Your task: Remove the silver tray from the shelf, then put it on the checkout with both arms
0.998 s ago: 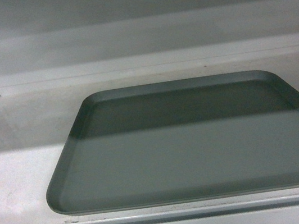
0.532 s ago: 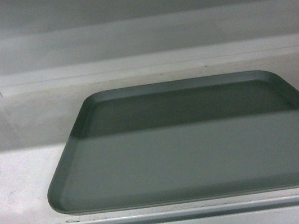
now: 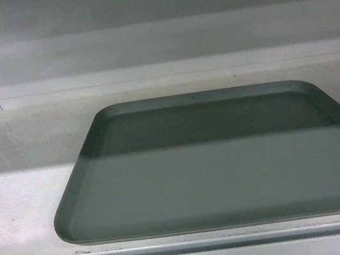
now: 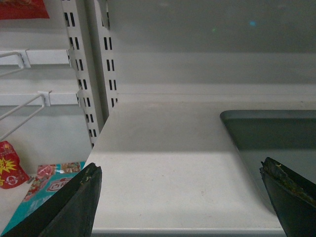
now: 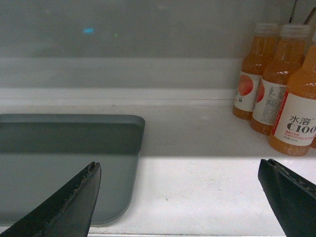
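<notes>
The dark grey-green tray needs to come off the shelf (image 3: 18,190) for checkout, so the left gripper should next grab it by its short side rim (image 3: 78,177).
The dark grey-green tray (image 3: 214,159) lies flat on the shelf (image 3: 18,190), its front rim close to the shelf's front lip, and nothing rests on it. Neither gripper shows in the head view. In the left wrist view my left gripper (image 4: 180,168) is open, in front of the bare shelf (image 4: 163,143), just left of the tray's left end (image 4: 271,133). My right gripper (image 5: 178,167) is open too, its left finger over the tray's right end (image 5: 64,148), its right finger over bare shelf (image 5: 197,168). Neither touches the tray. The checkout is out of view.
Three orange juice bottles (image 5: 294,108) stand on the shelf to the right of the tray. Slotted upright posts (image 4: 94,74) bound the shelf on the left. Beyond them are wire racks (image 4: 19,103) and snack packets (image 4: 49,185) lower down.
The head view has shifted very slightly. The tray lies in the same spot on the shelf.
</notes>
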`<state>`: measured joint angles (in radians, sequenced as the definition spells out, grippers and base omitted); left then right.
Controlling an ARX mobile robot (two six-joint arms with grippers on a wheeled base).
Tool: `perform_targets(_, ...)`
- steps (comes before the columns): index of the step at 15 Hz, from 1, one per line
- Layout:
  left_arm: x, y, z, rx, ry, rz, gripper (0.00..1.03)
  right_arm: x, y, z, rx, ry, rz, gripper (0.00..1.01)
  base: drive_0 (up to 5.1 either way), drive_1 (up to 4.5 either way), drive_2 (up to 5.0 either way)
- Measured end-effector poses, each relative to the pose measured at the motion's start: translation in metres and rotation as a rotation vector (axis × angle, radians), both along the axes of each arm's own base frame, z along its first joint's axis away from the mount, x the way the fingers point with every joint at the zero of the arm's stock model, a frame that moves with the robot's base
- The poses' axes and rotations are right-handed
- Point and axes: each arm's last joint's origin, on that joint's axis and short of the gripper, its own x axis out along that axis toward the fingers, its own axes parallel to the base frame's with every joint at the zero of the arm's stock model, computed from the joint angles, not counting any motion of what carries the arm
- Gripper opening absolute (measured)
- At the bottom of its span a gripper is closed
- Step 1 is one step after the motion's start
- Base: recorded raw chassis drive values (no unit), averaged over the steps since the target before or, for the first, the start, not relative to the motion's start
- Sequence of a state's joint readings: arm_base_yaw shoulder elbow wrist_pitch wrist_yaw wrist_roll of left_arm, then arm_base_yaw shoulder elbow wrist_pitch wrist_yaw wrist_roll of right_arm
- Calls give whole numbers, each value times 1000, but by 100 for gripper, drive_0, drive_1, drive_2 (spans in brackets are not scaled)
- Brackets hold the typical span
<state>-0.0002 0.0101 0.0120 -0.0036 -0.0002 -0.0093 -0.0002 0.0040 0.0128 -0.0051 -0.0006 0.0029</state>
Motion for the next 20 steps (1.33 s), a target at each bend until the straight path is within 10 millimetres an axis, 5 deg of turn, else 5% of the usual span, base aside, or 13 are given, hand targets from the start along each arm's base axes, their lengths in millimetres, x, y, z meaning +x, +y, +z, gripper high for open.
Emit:
perform_targets(1, 8, -2, 4, 39, 248, 168, 98, 14, 0, -1, 67, 83, -76, 98, 0, 0, 0)
perform_targets(8, 68, -5, 19, 10, 204, 77, 98, 80, 10, 10, 2, 82, 65, 98, 0, 0, 0)
perform_targets(10, 153, -35, 11, 13, 289, -73, 98, 161, -3, -13, 4, 230, 32, 98, 0, 0, 0)
perform_targets(11, 167, -41, 5, 7, 329, -89, 98, 172, -5, -18, 12, 266, 32, 98, 0, 0, 0)
perform_targets(15, 203, -62, -19, 24, 423, -115, 98, 194, -5, -31, 45, 355, 55, 98, 0, 0, 0)
perform_targets(20, 212, -82, -25, 19, 448, -148, 98, 199, 10, -33, 73, 422, 115, 98, 0, 0, 0)
